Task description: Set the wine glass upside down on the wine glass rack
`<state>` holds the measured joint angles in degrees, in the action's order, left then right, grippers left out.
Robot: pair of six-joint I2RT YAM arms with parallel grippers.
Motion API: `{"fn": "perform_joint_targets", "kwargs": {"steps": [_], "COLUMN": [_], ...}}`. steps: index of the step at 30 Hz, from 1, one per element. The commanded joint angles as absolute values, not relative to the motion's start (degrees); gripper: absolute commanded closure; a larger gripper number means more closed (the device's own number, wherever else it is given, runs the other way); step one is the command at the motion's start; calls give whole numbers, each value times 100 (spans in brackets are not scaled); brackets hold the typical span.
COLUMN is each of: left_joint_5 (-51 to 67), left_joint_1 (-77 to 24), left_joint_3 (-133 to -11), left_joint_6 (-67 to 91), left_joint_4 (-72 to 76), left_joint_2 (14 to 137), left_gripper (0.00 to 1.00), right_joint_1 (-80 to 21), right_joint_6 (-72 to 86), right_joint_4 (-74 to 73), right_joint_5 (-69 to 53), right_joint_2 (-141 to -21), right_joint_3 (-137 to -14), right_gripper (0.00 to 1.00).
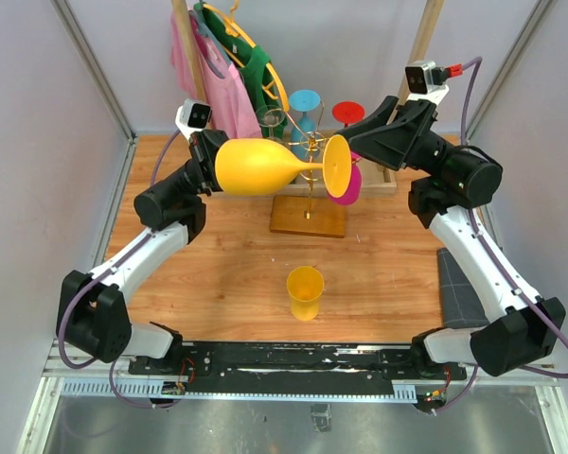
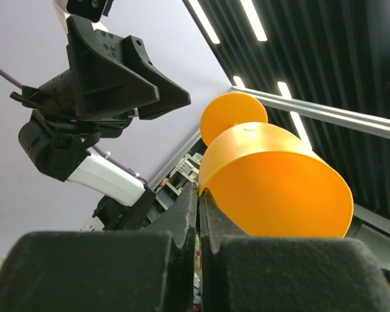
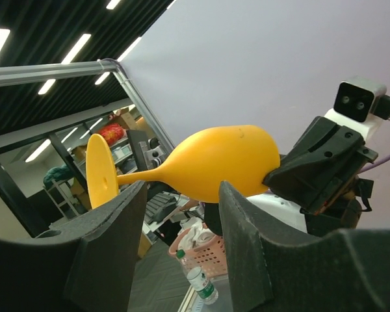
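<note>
The robot's right gripper isn't ready to close on the wine glass yet and should first shift toward the wine glass's foot [image 1: 338, 167], since its fingers face the wine glass's bowl [image 1: 256, 167] and the foot is outside them.
A yellow wine glass [image 1: 260, 167] [image 2: 273, 182] [image 3: 221, 162] hangs on its side in the air, its foot [image 1: 338, 167] pointing right, above the gold wine glass rack [image 1: 310, 180] on its wooden base. My left gripper [image 1: 213, 161] [image 2: 198, 195] is shut on the glass's rim. My right gripper [image 1: 358, 151] [image 3: 182, 192] is open just right of the foot. In the right wrist view the stem and bowl lie just beyond its spread fingertips, and I see no contact.
On the rack hang a pink glass [image 1: 350, 186], a blue one [image 1: 305, 102], a red one [image 1: 348, 113] and a clear one [image 1: 273, 118]. Another yellow glass [image 1: 305, 291] stands on the table in front. A clothes rail with hangers [image 1: 218, 66] stands at the back left.
</note>
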<state>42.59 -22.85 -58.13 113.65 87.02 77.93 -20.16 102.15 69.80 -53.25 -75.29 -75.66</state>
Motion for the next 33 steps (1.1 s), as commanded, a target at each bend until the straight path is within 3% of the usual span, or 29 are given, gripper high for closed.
{"fn": "perform_joint_targets", "kwargs": {"steps": [1, 18, 26, 32, 33], "left_joint_5": [4097, 3913, 3865, 3881, 3880], "left_joint_1": [-2161, -1839, -1844, -1842, -1845], "left_joint_3": [-6030, -5999, -6087, -6204, -6197], "left_joint_6": [11506, 11552, 11569, 11593, 11611], "left_joint_4": [10239, 10256, 10259, 10260, 10264], "left_joint_2": [7803, 7932, 8049, 8103, 8097], "left_gripper": [100, 100, 100, 100, 100], "right_joint_1": [-2218, -2599, -2973, -3182, -3199], "right_joint_6": [10342, 10305, 10302, 10297, 10287], "right_joint_4": [7476, 7519, 7563, 7601, 7607], "right_joint_5": [-5143, -5025, -4902, -4809, -4783], "right_joint_2": [-7493, -7542, -7741, -7902, -7955], "right_joint_3": [-7747, -7938, -8206, -8315, -8373], "right_gripper": [51, 51, 66, 71, 80]}}
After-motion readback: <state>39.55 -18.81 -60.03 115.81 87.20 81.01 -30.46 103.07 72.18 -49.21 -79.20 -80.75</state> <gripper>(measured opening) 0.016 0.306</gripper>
